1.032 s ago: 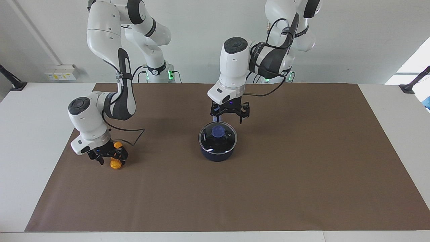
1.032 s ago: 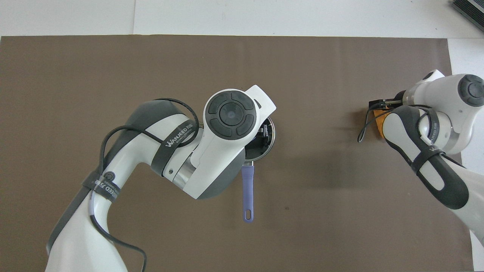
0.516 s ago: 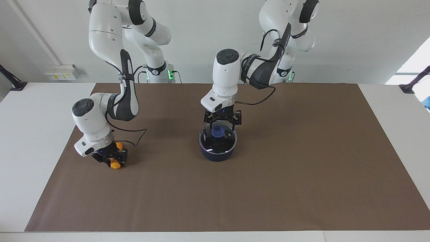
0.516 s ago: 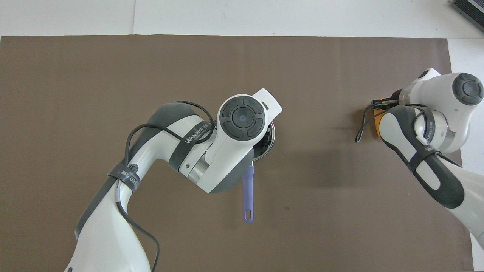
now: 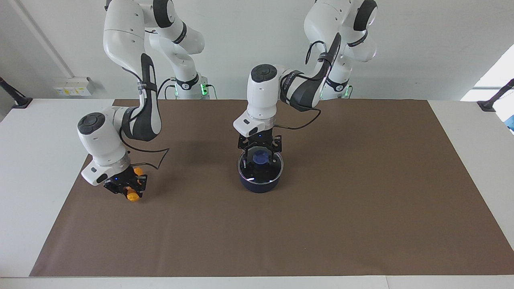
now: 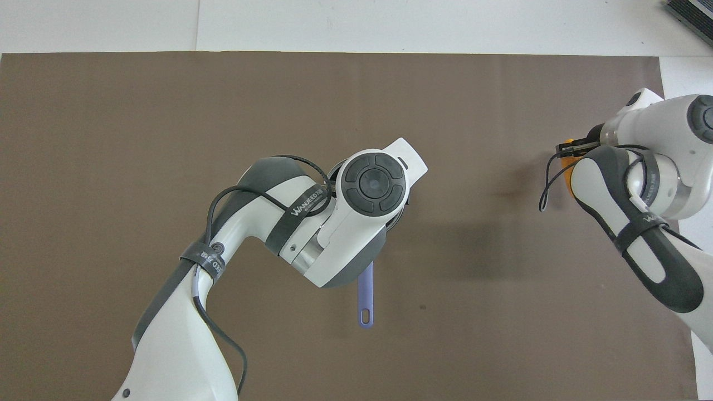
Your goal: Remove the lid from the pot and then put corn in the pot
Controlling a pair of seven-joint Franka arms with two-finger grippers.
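Note:
I should grab the lid's narrow blue knob with my left gripper next, because the lid is wider than my fingers. That is to lift the glass lid off the pot [image 5: 259,184].
The dark blue pot [image 5: 259,184] stands mid-mat with the clear glass lid [image 5: 270,167] on it. My left gripper [image 5: 260,151] is down over the lid, open, one finger on each side of the blue knob [image 5: 260,158]. In the overhead view the left arm's hand covers the pot, and only the pot's long handle [image 6: 365,295] sticks out toward the robots. Toward the right arm's end of the mat, my right gripper [image 5: 127,188] is shut on the yellow-orange corn [image 5: 132,196], low at the mat. Only a sliver of the corn [image 6: 566,174] shows from overhead.
A brown mat [image 5: 321,220] covers most of the white table [image 5: 36,160]. The corn is close to the mat's edge at the right arm's end. A black cable [image 5: 156,158] hangs from the right arm's wrist.
The left gripper moved over the lid and came down around the knob. The right gripper went from open to shut on the corn and shifted slightly toward the mat's edge.

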